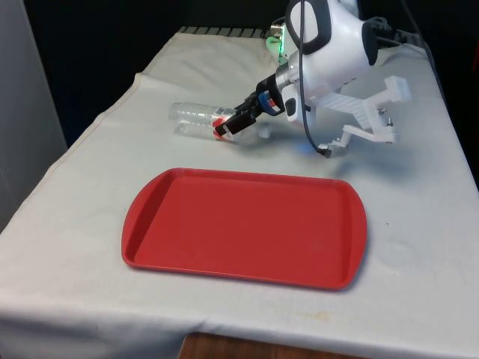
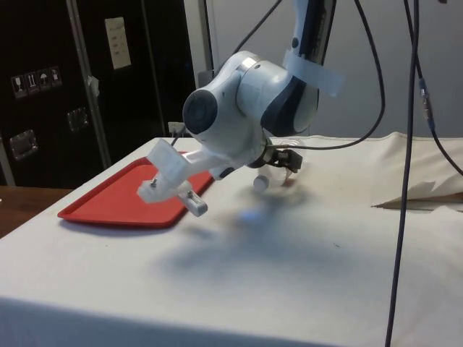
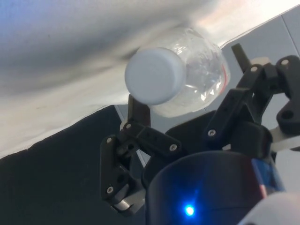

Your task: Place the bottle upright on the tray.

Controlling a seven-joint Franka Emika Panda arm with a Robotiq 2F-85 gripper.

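Observation:
My gripper grabs the bottle around its red-labeled body (image 1: pixel 218 123) next, to stand the bottle upright on the tray (image 1: pixel 247 224).
A clear plastic bottle (image 1: pixel 196 120) with a red label and a white cap (image 3: pixel 154 75) lies on its side on the white cloth, beyond the red tray's (image 1: pixel 247 224) far edge. My gripper (image 1: pixel 229 127) reaches in low from the cap end, with one finger on each side of the bottle's upper body. In the wrist view the gripper (image 3: pixel 187 77) stands open: one finger (image 3: pixel 138 108) sits against the bottle and the other finger (image 3: pixel 240 57) is a sliver away from it. The side view shows the cap (image 2: pixel 260 182) under the wrist. The tray holds nothing.
The tray (image 2: pixel 123 202) lies flat near the table's front, between the bottle and the front edge. The table's edge runs well clear of the bottle's base on the front view's left. Cables (image 2: pixel 405 144) hang over the cloth in the side view.

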